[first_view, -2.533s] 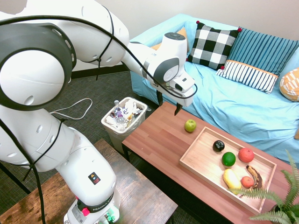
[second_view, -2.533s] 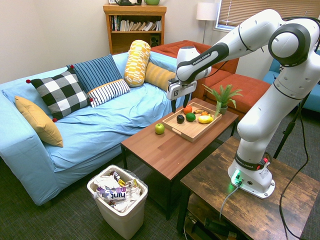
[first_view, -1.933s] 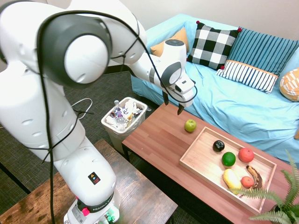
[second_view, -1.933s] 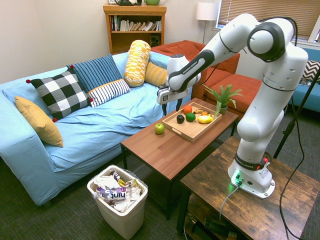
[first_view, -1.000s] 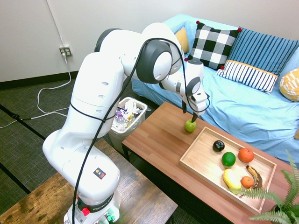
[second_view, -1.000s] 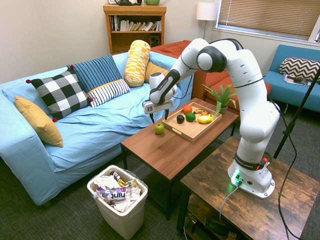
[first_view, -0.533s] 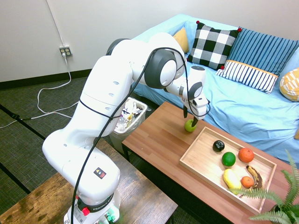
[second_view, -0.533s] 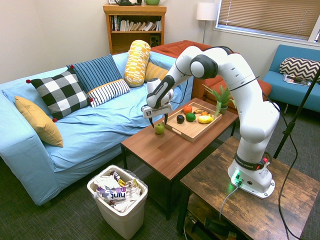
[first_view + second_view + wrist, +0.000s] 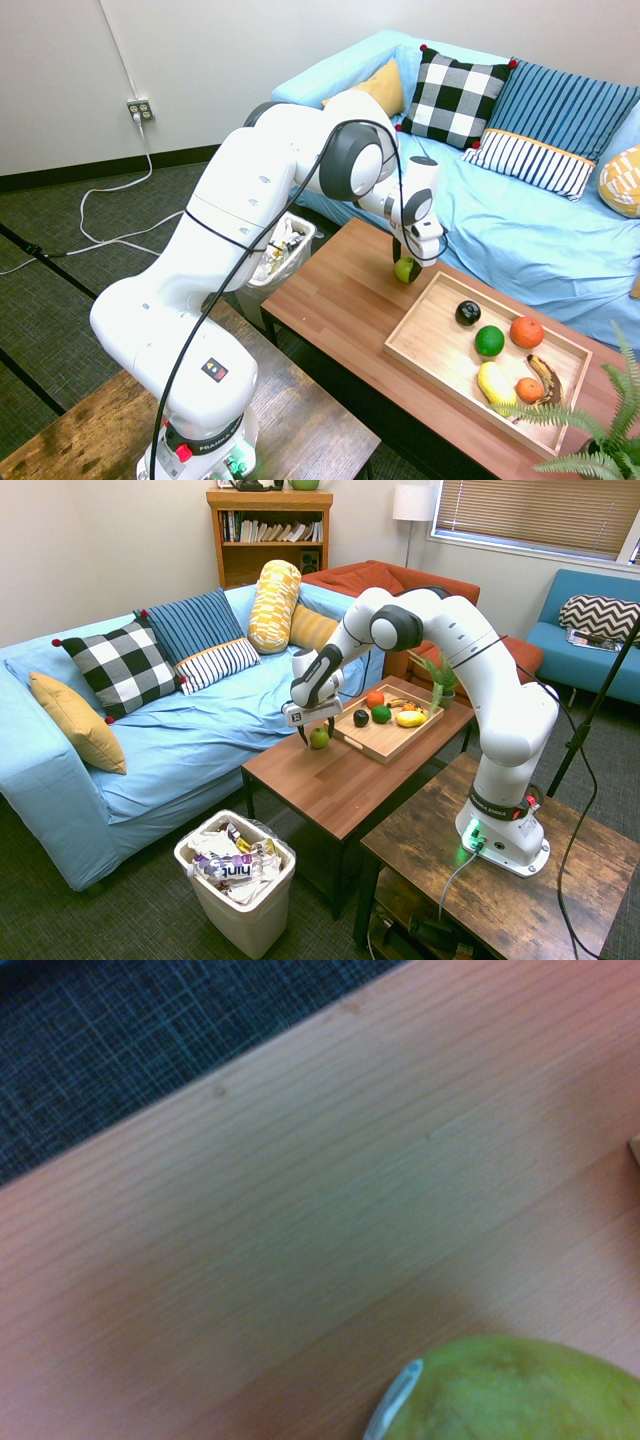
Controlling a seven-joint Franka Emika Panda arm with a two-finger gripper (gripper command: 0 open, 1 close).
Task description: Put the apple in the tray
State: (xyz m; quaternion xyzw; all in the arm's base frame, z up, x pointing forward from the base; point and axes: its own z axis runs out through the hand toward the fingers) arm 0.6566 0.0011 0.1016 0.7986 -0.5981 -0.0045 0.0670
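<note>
My fingers reach down beside the yellow-green apple point(image 9: 403, 271) point(image 9: 510, 1390), low over the coffee table, so it is time to close now. Closing now would catch the apple.
The yellow-green apple point(image 9: 403, 271) point(image 9: 319, 739) sits on the reddish wood coffee table point(image 9: 340, 300), just off the near end of the light-wood tray point(image 9: 432, 342) point(image 9: 378, 740). My gripper point(image 9: 405, 260) point(image 9: 318, 734) is down over the apple, open, with one finger on each side of it. From the exterior views I cannot tell whether the fingers touch the fruit. In the wrist view the apple point(image 9: 510, 1390) fills the lower edge, with the table's grain point(image 9: 300, 1210) around it.
The tray holds a black fruit point(image 9: 467, 312), a dark green one point(image 9: 489, 340), red-orange ones point(image 9: 526, 331), a yellow one point(image 9: 495, 383) and a banana point(image 9: 546, 377). A fern point(image 9: 590, 435) overhangs its far end. The blue sofa point(image 9: 520, 225) runs behind the table, and a waste bin point(image 9: 268, 250) stands at the table's end.
The arm has swung over from above the table's end and lowered the open gripper onto the apple. In the last half second it dropped a little further. The apple has not moved.
</note>
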